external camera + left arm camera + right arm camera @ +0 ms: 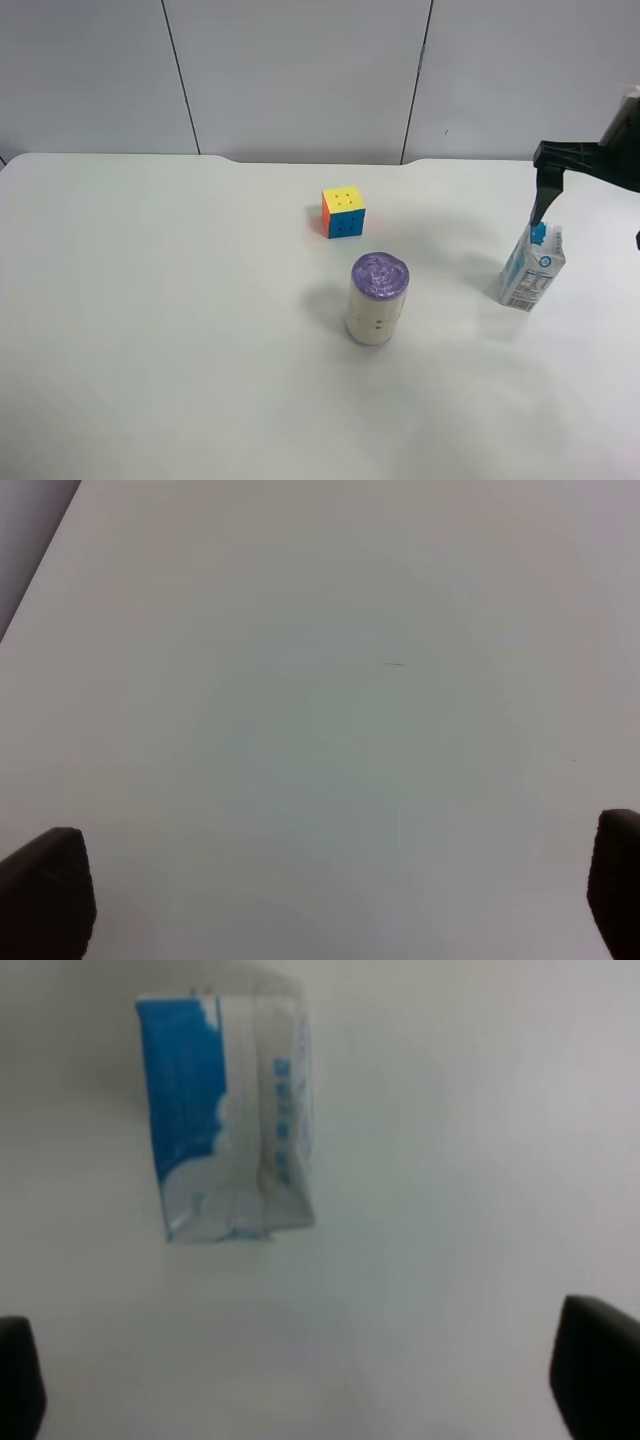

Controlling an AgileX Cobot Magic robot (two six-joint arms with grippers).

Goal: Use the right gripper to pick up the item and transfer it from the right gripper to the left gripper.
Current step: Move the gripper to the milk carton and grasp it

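Observation:
My right gripper should next pick up the drink carton by its top end point(546, 240), so the drink carton's lower end point(519, 292) stays free for my left gripper.
The white-and-blue drink carton point(532, 266) stands upright on the white table at the exterior high view's right. It also shows in the right wrist view point(228, 1120), blurred and apart from the fingers. The right gripper point(545, 190) reaches in from the right edge, its black finger hanging just above the carton's top. Its fingertips point(594, 1370) sit wide apart at the frame corners, open and empty. The left gripper point(330, 900) is open over bare table; its arm is out of the exterior high view.
A purple-topped cream cylinder point(377, 298) stands near the table's middle. A multicoloured puzzle cube point(343, 212) sits behind it. The table's far edge point(300, 160) meets a grey panelled wall.

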